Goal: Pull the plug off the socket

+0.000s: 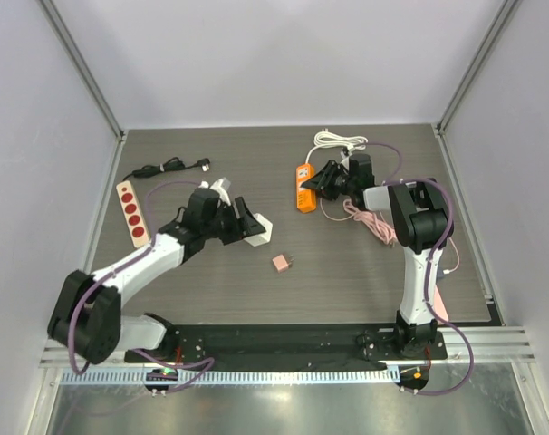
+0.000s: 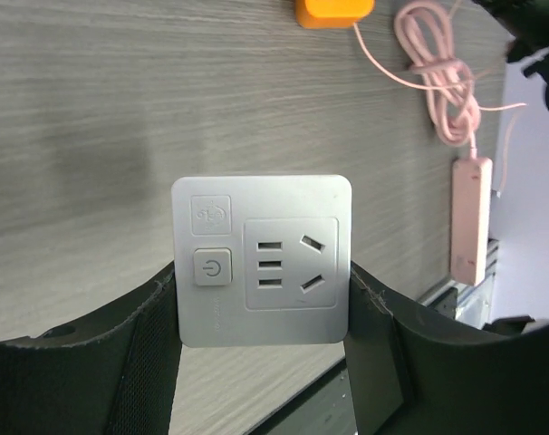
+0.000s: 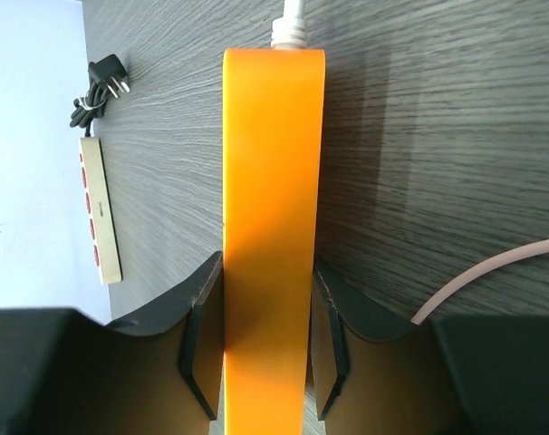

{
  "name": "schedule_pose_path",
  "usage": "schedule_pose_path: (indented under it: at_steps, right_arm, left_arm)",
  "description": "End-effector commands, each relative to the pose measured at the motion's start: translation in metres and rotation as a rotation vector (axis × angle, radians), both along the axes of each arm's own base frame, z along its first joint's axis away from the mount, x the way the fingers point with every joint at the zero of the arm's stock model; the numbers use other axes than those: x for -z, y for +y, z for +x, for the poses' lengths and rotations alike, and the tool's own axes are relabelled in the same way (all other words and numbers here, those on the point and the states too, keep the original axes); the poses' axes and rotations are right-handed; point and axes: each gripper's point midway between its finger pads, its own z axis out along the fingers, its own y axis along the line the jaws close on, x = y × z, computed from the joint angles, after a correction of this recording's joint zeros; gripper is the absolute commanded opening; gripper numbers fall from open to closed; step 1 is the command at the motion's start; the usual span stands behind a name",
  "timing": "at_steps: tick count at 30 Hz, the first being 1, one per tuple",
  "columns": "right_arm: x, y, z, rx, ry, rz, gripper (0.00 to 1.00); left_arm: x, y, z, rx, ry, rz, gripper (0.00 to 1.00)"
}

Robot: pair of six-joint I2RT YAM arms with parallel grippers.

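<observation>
My left gripper keeps hold of the white adapter for now, since it hangs above the table and would drop if the gripper opened now. I should lower it about 6 cm and move it about 4 cm to the right first, then let go.
A white square socket adapter [image 1: 260, 229] sits between the fingers of my left gripper [image 1: 245, 223], which is shut on its sides. In the left wrist view the adapter [image 2: 261, 258] faces the camera; it has a power button and its slots are empty. My left gripper [image 2: 261, 283] presses both of the adapter's edges. A small pink plug [image 1: 282, 263] lies loose on the table, apart from the socket. My right gripper [image 1: 326, 180] is shut on an orange power strip [image 1: 303, 190]. The strip [image 3: 273, 181] fills the gap in my right gripper [image 3: 265, 272].
A beige strip with red sockets [image 1: 131, 211] and a black cord [image 1: 170, 167] lie at the far left. A white coiled cord [image 1: 338, 140] leads from the orange strip. A pink cable bundle [image 1: 369, 220] lies by the right arm. A pink bar [image 2: 471, 217] lies near the table's edge.
</observation>
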Motion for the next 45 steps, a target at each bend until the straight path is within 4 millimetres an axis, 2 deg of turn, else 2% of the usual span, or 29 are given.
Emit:
schedule_pose_path:
  at_steps: [1, 4, 5, 6, 11, 19, 22, 25, 28, 29, 31, 32, 35, 38, 39, 40, 41, 42, 44, 45]
  right_arm:
    - [0.051, -0.026, -0.007, 0.041, 0.063, -0.144, 0.01]
    - [0.051, -0.025, -0.008, 0.035, 0.061, -0.135, 0.01]
    - [0.052, -0.024, -0.009, 0.034, 0.065, -0.13, 0.01]
    - [0.053, -0.023, -0.01, 0.029, 0.068, -0.124, 0.01]
    - [0.049, -0.02, -0.01, 0.02, 0.057, -0.109, 0.01]
    - [0.048, -0.018, -0.009, 0.011, 0.056, -0.094, 0.01]
    - [0.047, -0.016, -0.008, 0.004, 0.055, -0.086, 0.01]
    - [0.047, -0.015, -0.008, 0.002, 0.057, -0.078, 0.01]
    - [0.047, -0.013, -0.008, -0.002, 0.058, -0.068, 0.01]
    - [0.045, -0.013, -0.007, -0.003, 0.054, -0.067, 0.01]
    - [0.045, -0.013, -0.007, -0.002, 0.054, -0.065, 0.01]
    - [0.045, -0.013, -0.007, -0.004, 0.054, -0.064, 0.01]
    - [0.045, -0.012, -0.008, -0.007, 0.057, -0.058, 0.01]
    - [0.046, -0.011, -0.008, -0.009, 0.058, -0.054, 0.01]
    - [0.046, -0.011, -0.008, -0.008, 0.059, -0.053, 0.01]
    - [0.047, -0.011, -0.009, -0.009, 0.062, -0.051, 0.01]
    - [0.046, -0.011, -0.008, -0.009, 0.059, -0.05, 0.01]
    - [0.044, -0.011, -0.008, -0.009, 0.055, -0.048, 0.01]
    - [0.044, -0.01, -0.008, -0.011, 0.054, -0.048, 0.01]
    - [0.043, -0.01, -0.007, -0.011, 0.053, -0.048, 0.01]
  left_arm:
    - [-0.032, -0.005, 0.0, -0.014, -0.137, -0.131, 0.08]
    - [-0.019, -0.005, -0.009, -0.029, -0.098, -0.17, 0.1]
    - [-0.023, -0.011, -0.005, -0.036, -0.112, -0.221, 0.11]
    - [-0.013, -0.011, -0.009, -0.039, -0.087, -0.239, 0.11]
    - [0.002, -0.024, -0.007, -0.031, -0.044, -0.326, 0.09]
    - [0.032, -0.035, -0.005, -0.028, 0.021, -0.33, 0.13]
    - [0.039, -0.044, -0.003, -0.025, 0.047, -0.348, 0.13]
    - [0.044, -0.044, -0.003, -0.038, 0.056, -0.356, 0.15]
    - [0.052, -0.038, -0.005, -0.066, 0.065, -0.331, 0.25]
    - [0.057, -0.035, -0.008, -0.07, 0.08, -0.31, 0.35]
    - [0.061, -0.03, -0.01, -0.083, 0.085, -0.285, 0.44]
    - [0.061, -0.027, -0.013, -0.085, 0.082, -0.273, 0.54]
    - [0.063, -0.018, -0.013, -0.113, 0.074, -0.218, 0.72]
    - [0.058, -0.006, -0.015, -0.126, 0.059, -0.137, 0.75]
    - [0.062, 0.001, -0.02, -0.121, 0.073, -0.085, 0.78]
    - [0.053, 0.004, -0.02, -0.123, 0.05, -0.077, 0.85]
    - [0.047, 0.008, -0.017, -0.139, 0.029, -0.059, 0.88]
    - [0.044, 0.015, -0.023, -0.137, 0.032, -0.025, 0.89]
    - [0.031, 0.022, -0.019, -0.154, -0.004, 0.011, 0.92]
    - [0.031, 0.032, -0.02, -0.177, -0.013, 0.061, 0.93]
